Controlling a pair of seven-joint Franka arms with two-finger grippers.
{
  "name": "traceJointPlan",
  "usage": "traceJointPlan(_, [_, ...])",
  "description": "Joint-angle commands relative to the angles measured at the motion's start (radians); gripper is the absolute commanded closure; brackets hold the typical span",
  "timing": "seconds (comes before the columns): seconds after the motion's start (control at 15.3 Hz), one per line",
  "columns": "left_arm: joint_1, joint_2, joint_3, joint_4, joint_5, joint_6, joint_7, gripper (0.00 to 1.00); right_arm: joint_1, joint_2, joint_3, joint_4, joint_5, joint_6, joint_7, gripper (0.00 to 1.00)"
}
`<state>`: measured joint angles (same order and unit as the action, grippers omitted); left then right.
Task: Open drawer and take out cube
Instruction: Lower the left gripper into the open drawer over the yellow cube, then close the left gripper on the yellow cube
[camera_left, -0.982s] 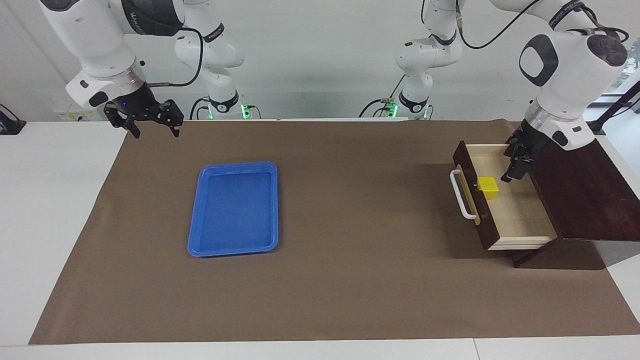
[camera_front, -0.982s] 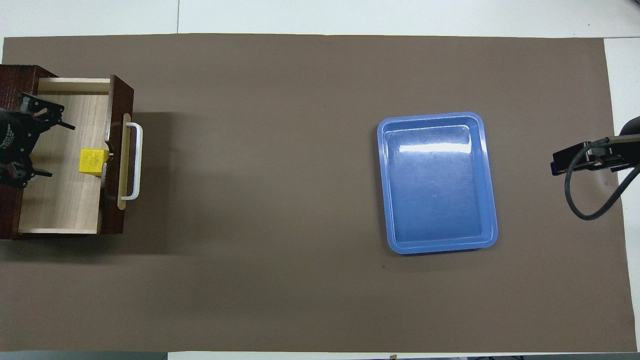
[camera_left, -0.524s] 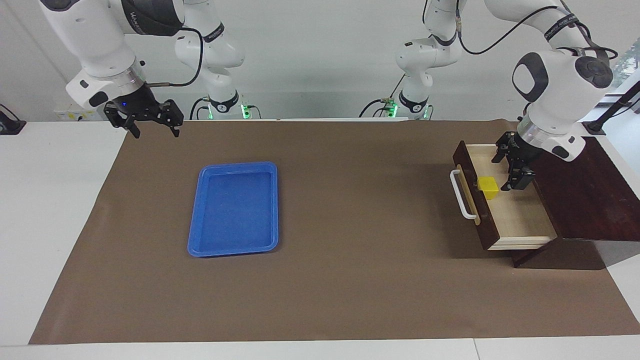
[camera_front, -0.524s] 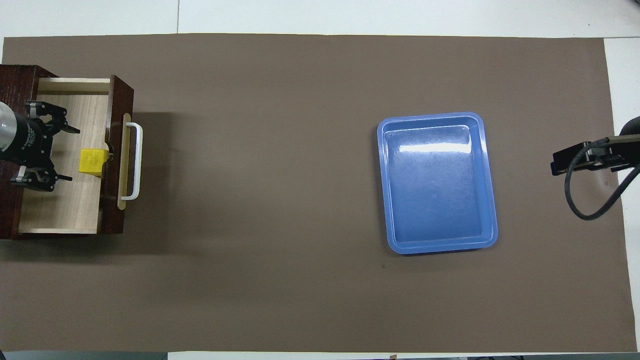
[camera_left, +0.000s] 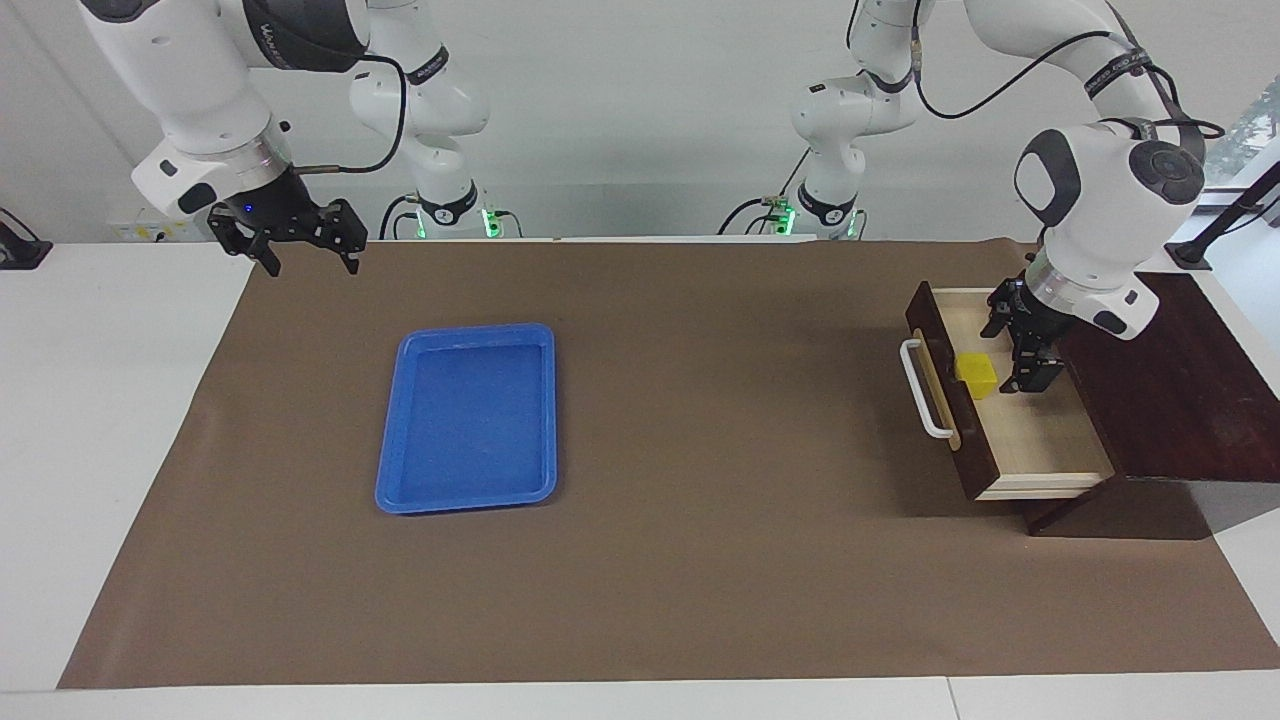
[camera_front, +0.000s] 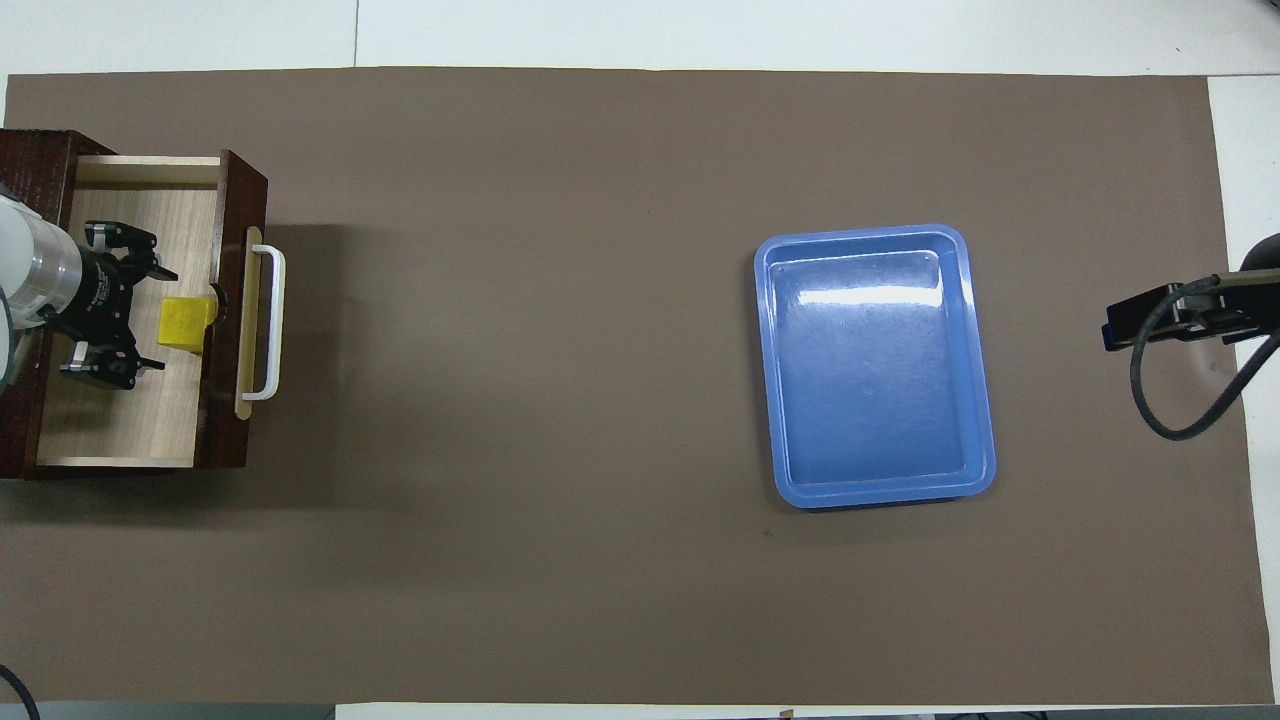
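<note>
I next need to grab the small yellow cube's opposite sides toward the drawer's sides with my left gripper, to get it out of the drawer (camera_front: 144, 414).
The drawer (camera_left: 948, 400) stands pulled open from its dark wooden box (camera_left: 1170, 385) at the left arm's end of the table. Its white bar handle (camera_left: 925, 390) faces the table's middle. The yellow cube (camera_left: 976, 375) sits on the pale drawer floor just inside the front panel; it also shows in the overhead view (camera_front: 185, 325). My left gripper (camera_left: 1012, 352) is open and low inside the drawer, right beside the cube on the box's side, its fingers spread wider than the cube. My right gripper (camera_left: 311, 266) is open and waits above the middle of the mat's edge at the right arm's end.
An empty blue tray (camera_left: 465, 420) lies on the brown mat toward the right arm's end, also in the overhead view (camera_front: 870, 365). The drawer's side walls and front panel (camera_front: 235, 300) close in the cube and my left gripper.
My left gripper has moved from over the box's edge into the drawer, toward the cube, and come lower. The cube, drawer and right arm have not moved.
</note>
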<state>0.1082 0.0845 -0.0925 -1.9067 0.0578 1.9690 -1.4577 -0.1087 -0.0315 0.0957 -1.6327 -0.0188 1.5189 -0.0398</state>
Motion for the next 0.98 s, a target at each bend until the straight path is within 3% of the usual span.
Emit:
traceJointPlan(0.0, [-0.013,-0.019,0.004,-0.044,0.02,0.034,-0.049,0.0,-0.011,-0.018,0.009,-0.018,0.016,0.007,0.017,0.0])
traceJointPlan(0.13, [-0.013,-0.019,0.004,-0.048,0.02,0.036,-0.049,0.02,-0.013,-0.018,0.007,-0.018,0.017,0.007,0.017,0.0])
traceJointPlan(0.26, [-0.013,-0.019,0.004,-0.048,0.02,0.034,-0.047,0.13,-0.011,-0.018,0.009,-0.018,0.016,0.007,0.015,0.0])
traceJointPlan(0.39, [-0.012,-0.019,0.002,-0.048,0.02,0.036,-0.044,0.42,-0.009,-0.018,0.009,-0.018,0.016,0.007,0.015,0.0])
traceJointPlan(0.46, [-0.012,-0.019,0.002,-0.048,0.02,0.034,-0.043,0.6,-0.006,-0.018,0.009,-0.018,0.016,0.007,0.015,0.0])
traceJointPlan(0.52, [-0.012,-0.019,0.002,-0.043,0.022,0.031,-0.04,0.88,-0.005,-0.018,0.009,-0.016,0.016,0.007,0.015,0.0])
traceJointPlan(0.59, [-0.012,-0.017,0.002,-0.038,0.022,0.03,-0.038,1.0,-0.005,-0.018,0.009,-0.016,0.016,0.007,0.015,0.0])
traceJointPlan(0.79, [-0.013,0.003,0.004,0.03,0.025,-0.03,-0.036,1.0,-0.005,-0.018,0.009,-0.018,0.016,0.007,0.015,0.0])
traceJointPlan(0.92, [-0.019,0.047,0.0,0.177,0.024,-0.154,-0.041,1.0,-0.005,-0.018,0.009,-0.018,0.016,0.007,0.014,0.0])
